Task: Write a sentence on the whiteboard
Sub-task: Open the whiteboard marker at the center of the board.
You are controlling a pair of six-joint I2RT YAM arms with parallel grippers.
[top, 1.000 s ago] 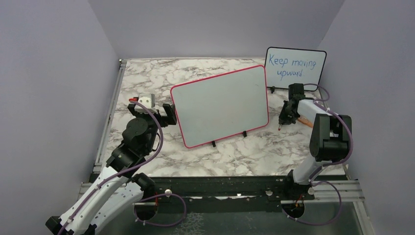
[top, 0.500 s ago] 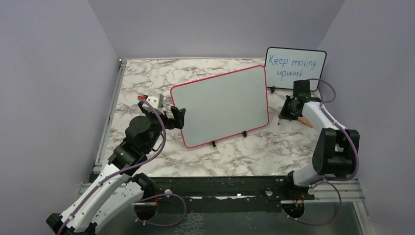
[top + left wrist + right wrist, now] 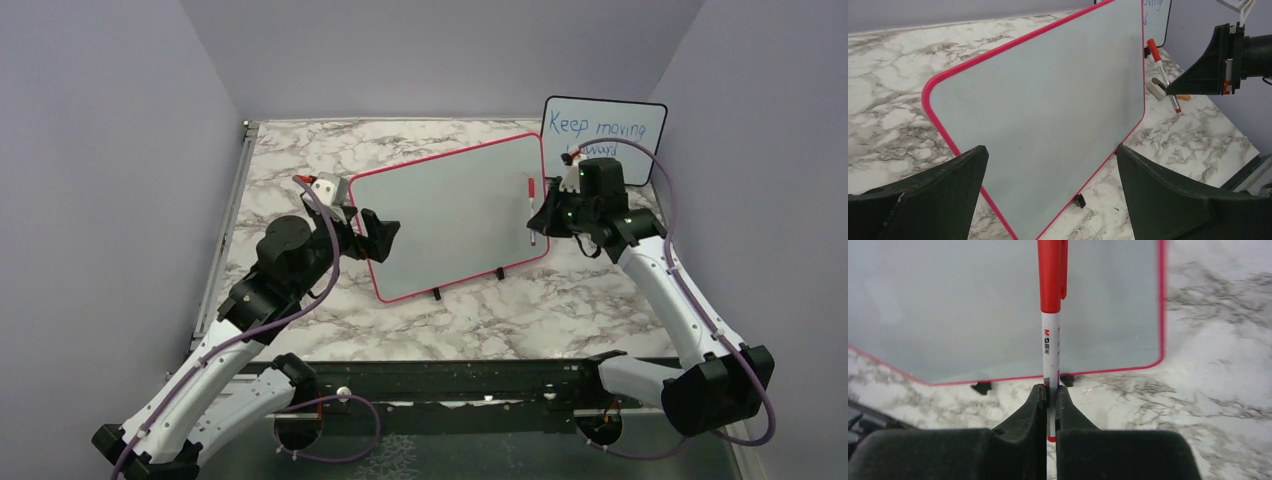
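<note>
I will next grab the marker by its red cap with my left gripper to uncap it, while my right gripper keeps the marker's body for writing.
The whiteboard stands tilted on small black feet mid-table, its red-pink frame around a blank face; no sentence is on it. My left gripper is open at the board's left edge, and the board lies ahead of its spread fingers. My right gripper is shut on a red-and-white marker, gripped near its lower end. The marker stands upright with its red cap on top, in front of the board's right edge, and it shows in the left wrist view too.
A smaller black-framed board with blue writing stands at the back right, partly behind my right arm. A small white block and an orange bit lie on the marble right of the whiteboard. A metal rail edges the table's left.
My right arm has swung left from the table's right side, carrying the marker up to the whiteboard's right edge. My left gripper has moved right to the board's left edge, still open.
</note>
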